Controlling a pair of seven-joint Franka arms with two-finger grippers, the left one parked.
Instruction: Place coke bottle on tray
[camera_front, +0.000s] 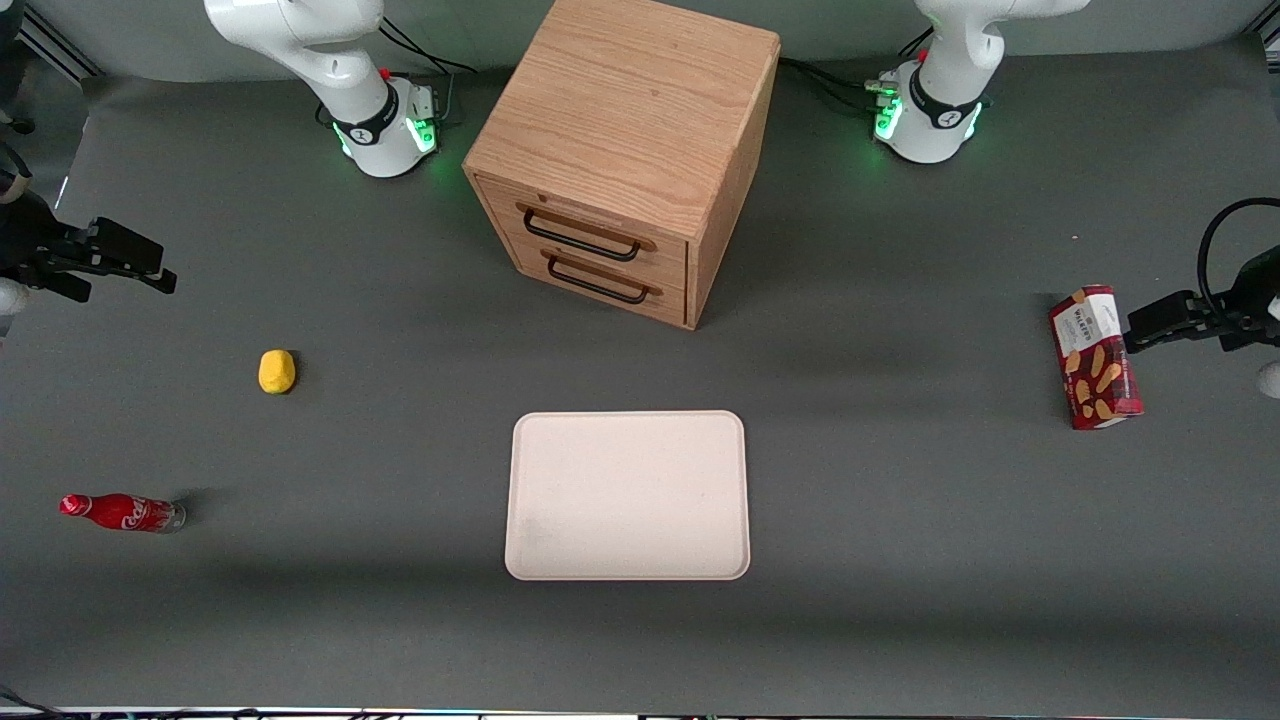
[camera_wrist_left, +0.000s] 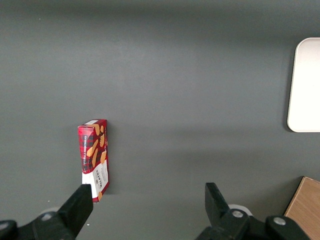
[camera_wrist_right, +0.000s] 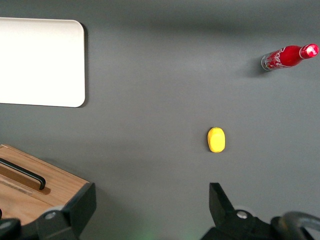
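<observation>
The right gripper grips the bottle by its red cap end next, to stand the coke bottle on the beige tray.
The coke bottle stands upright on the grey table at the working arm's end, red cap pointing up. The pale beige tray lies flat with nothing on it, in front of the wooden drawer cabinet and nearer the front camera. My right gripper hovers open above the table at the working arm's end, farther from the front camera than the bottle and well apart from it. Nothing is between its fingers.
A small yellow object lies between the gripper and the tray. The wooden drawer cabinet stands mid-table with both drawers shut. A red biscuit box lies toward the parked arm's end.
</observation>
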